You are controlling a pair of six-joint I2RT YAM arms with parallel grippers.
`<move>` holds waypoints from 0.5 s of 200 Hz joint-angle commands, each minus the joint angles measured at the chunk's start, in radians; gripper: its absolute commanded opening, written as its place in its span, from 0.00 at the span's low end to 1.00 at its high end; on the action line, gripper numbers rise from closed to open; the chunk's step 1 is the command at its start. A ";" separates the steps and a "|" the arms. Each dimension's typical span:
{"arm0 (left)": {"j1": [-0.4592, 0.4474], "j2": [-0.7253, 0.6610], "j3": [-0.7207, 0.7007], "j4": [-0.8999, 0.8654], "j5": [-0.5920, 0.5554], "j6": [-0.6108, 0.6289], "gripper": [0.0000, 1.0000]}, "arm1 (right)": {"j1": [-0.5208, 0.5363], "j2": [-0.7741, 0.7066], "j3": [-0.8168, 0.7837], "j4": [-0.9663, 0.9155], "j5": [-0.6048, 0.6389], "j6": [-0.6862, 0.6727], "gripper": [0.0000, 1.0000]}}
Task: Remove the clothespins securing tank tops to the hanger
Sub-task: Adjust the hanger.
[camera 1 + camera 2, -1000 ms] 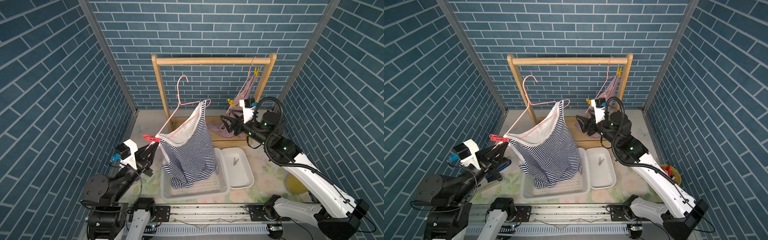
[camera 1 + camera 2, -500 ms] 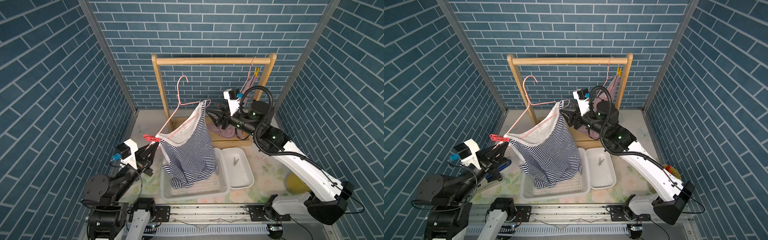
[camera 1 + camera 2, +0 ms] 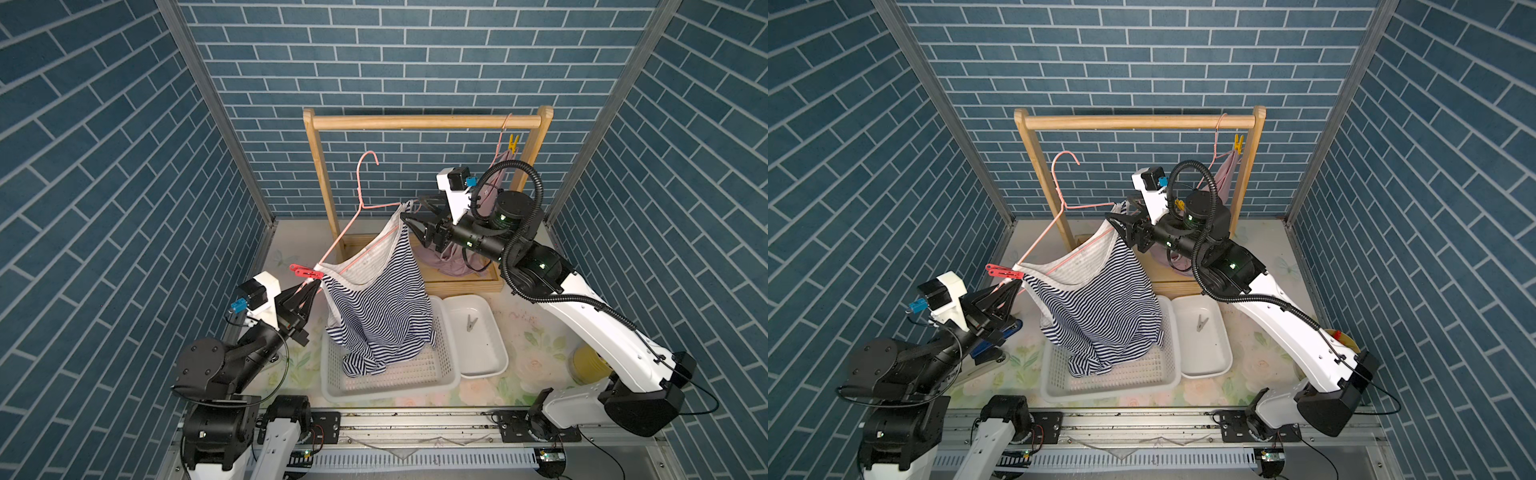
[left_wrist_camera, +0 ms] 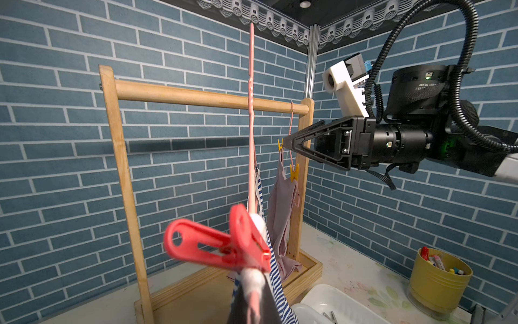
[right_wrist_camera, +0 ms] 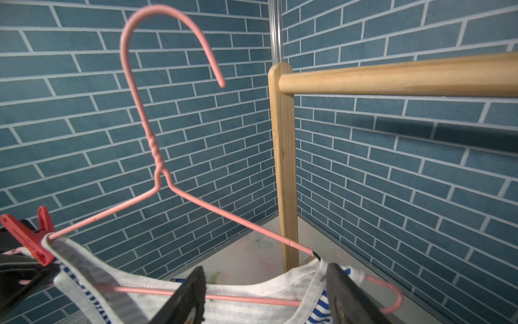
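Observation:
My right gripper grabs the pink hanger (image 3: 360,183) by its twisted neck below the hook next. This leaves my left gripper free to remove the red clothespin.
My left gripper (image 3: 313,287) (image 4: 253,304) is shut on the low end of a pink wire hanger (image 3: 360,183) (image 5: 157,157), just below the red clothespin (image 3: 304,272) (image 4: 218,246) that pins the striped tank top (image 3: 374,307) (image 3: 1096,307). At the hanger's high shoulder my right gripper (image 3: 409,218) (image 5: 266,297) is open, with the white strap between its jaws. The pink tank top (image 3: 453,262) (image 4: 280,202) hangs from a second hanger on the rail, under a yellow clothespin (image 3: 514,142) (image 4: 293,172). A grey clothespin (image 3: 471,322) lies in the white tray (image 3: 494,357).
The wooden rack (image 3: 415,121) stands at the back, its left post close behind the held hanger. A white slatted basket (image 3: 332,374) sits under the striped top's hem, beside the tray. A yellow cup (image 3: 586,365) (image 4: 437,280) stands at the right.
My right arm has swung left from the pink tank top to the striped top's high shoulder. The left arm, the hanger and the red clothespin have moved slightly to the right.

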 commanded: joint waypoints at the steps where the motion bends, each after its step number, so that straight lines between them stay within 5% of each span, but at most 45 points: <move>1: 0.003 -0.004 -0.019 0.109 0.007 -0.031 0.00 | 0.011 0.017 0.065 0.000 -0.036 -0.033 0.69; 100: 0.003 -0.021 -0.048 0.133 -0.026 -0.008 0.00 | 0.068 0.342 0.580 -0.340 -0.109 -0.066 0.69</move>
